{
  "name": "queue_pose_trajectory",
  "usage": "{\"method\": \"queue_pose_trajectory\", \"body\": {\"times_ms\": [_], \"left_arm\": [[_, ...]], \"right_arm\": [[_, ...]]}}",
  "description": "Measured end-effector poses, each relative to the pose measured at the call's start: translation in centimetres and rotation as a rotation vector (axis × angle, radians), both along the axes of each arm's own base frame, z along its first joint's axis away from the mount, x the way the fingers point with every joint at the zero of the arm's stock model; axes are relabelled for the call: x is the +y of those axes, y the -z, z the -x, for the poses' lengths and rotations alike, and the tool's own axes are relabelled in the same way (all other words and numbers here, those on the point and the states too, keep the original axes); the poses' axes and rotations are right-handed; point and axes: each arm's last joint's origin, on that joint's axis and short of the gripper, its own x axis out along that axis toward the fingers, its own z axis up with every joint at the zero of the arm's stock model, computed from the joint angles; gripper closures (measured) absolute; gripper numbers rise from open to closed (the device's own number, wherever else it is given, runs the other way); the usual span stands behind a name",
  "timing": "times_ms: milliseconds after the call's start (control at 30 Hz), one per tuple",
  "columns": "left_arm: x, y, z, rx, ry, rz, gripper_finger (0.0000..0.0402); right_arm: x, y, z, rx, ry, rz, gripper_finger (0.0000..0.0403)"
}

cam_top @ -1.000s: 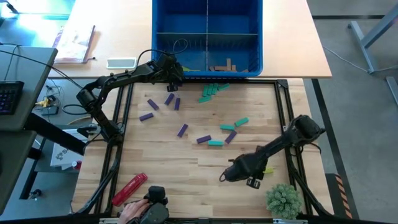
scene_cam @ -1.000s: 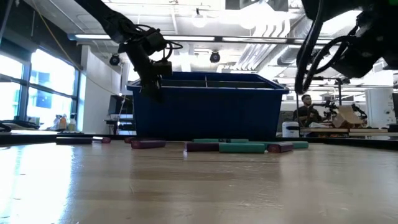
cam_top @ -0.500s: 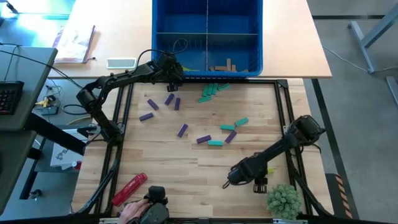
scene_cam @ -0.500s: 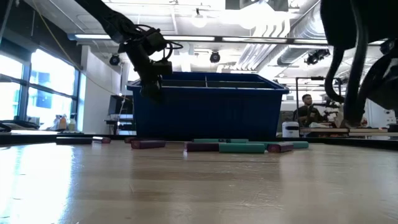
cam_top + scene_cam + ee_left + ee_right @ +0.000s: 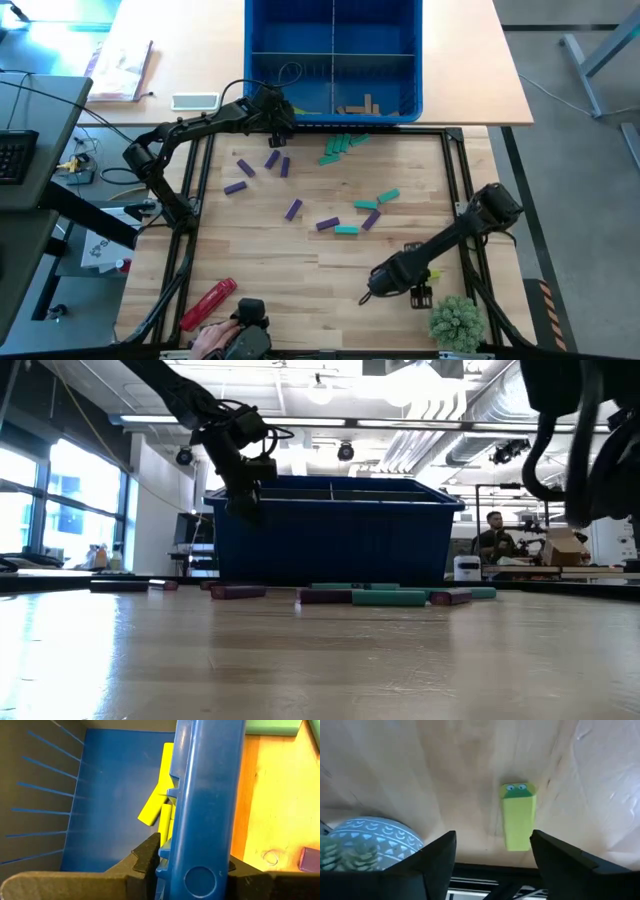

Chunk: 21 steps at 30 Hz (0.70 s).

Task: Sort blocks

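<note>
The fingers of my right gripper are above the lime block (image 5: 434,273) on the wood, so they would miss it if they closed now. My right gripper needs to go lower before it closes on the block.
Several purple blocks (image 5: 293,208) and teal blocks (image 5: 346,230) lie flat on the wooden table. Tan blocks (image 5: 358,105) and lime blocks (image 5: 162,785) lie inside the blue bin (image 5: 333,55) at the far edge. My left gripper (image 5: 272,118) is shut on the bin's near wall by its left corner. It also shows in the low view (image 5: 240,500). My right gripper (image 5: 416,273) is open at the near right. It hangs over a single lime block (image 5: 519,817), which lies flat on the table (image 5: 432,273). Its fingers stand on either side of that block, clear of it. My left gripper has the bin's near wall (image 5: 202,810) between its fingers, at the rim close to the left corner. One finger (image 5: 146,856) is inside the bin and the other is outside. The fingers come from above and point down. The bin stands on the table.
A small potted plant (image 5: 455,320) stands at the near right corner, close to my right gripper. A red cylindrical tool (image 5: 208,302) lies near left, with a person's hand (image 5: 212,340) by the near edge. A person sits in the room behind (image 5: 490,535).
My right gripper has gone a little toward the table's right and near edges, and now stands over the single lime block. The blocks and the bin have stayed where they were.
</note>
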Motion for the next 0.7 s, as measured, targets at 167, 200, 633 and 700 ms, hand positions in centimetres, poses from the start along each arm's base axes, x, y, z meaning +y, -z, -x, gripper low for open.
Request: {"method": "queue_pose_trajectory", "body": {"times_ms": [167, 200, 633, 700], "left_arm": [[0.0, 0.0, 0.0, 0.000, 0.000, 0.000, 0.0321], [0.0, 0.0, 0.0, 0.000, 0.000, 0.000, 0.0321], [0.0, 0.0, 0.0, -0.001, 0.000, -0.001, 0.0321], [0.0, 0.0, 0.0, -0.001, -0.001, -0.001, 0.0321]], "right_arm": [[-0.1, 0.3, 0.3, 0.026, -0.018, 0.064, 0.0155], [-0.1, 0.4, 0.3, 0.019, -0.017, 0.059, 0.0155], [-2.0, 4.1, 2.7, 0.096, -0.033, -0.007, 0.0155], [-2.1, 4.1, 2.5, 0.081, -0.046, -0.035, 0.0155]]}}
